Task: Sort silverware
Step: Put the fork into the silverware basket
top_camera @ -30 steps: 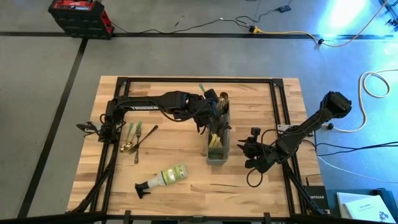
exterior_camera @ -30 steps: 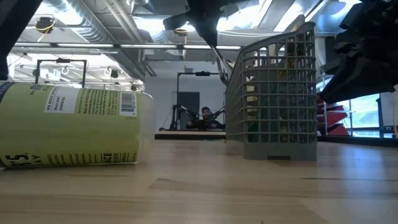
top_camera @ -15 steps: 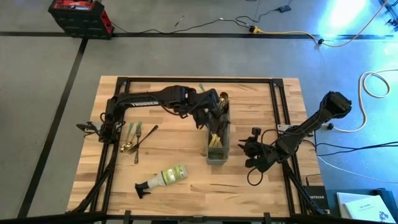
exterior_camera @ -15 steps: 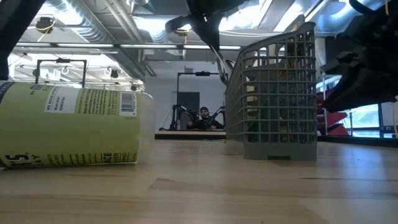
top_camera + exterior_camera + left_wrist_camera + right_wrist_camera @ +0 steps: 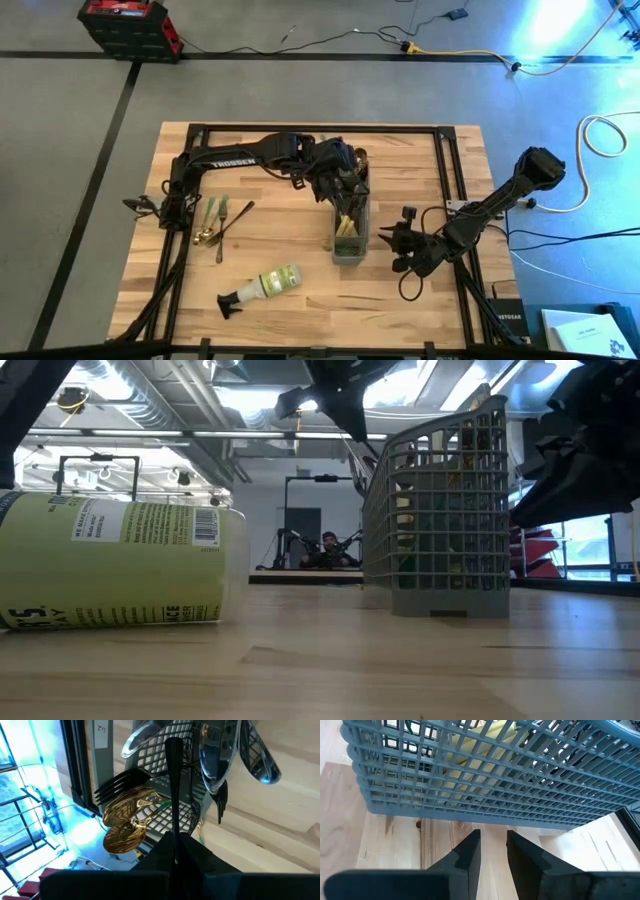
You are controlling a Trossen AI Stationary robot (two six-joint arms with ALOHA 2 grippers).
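Note:
The dark piece's loose end points inside the grey caddy's mesh sides and the piece would fall among the silverware, so my left gripper opens now.
My left gripper [image 5: 343, 178] hovers over the far end of the grey mesh caddy [image 5: 350, 222], shut on a slim dark piece of silverware [image 5: 173, 785]. That piece slants down toward the caddy's rim [image 5: 372, 455]. Gold spoons [image 5: 127, 822], a dark fork [image 5: 117, 787] and silver spoons [image 5: 212, 755] stand in the caddy. More silverware [image 5: 215, 218] lies flat on the table's left part. My right gripper [image 5: 402, 246] waits low beside the caddy's right wall [image 5: 495, 775], open, with nothing between its fingers. My left gripper pinches the dark piece [image 5: 174, 837] between its two fingers, which lie along the piece. The fingers slant down from above. The piece sticks out ahead of them, clear of the table, with its free end [image 5: 172, 745] over the caddy's opening. The held end is hidden between the fingers.
A green spray bottle [image 5: 262, 287] with a black nozzle lies on its side near the table's front, close to the low camera [image 5: 110, 560]. A black frame [image 5: 440, 140] runs around the tabletop. There is bare wood between the bottle and the caddy.
My left gripper has turned at the wrist and shifted a little toward the table's right, staying above the caddy's far end. The dark piece, still held, has swung nearer the caddy's rim.

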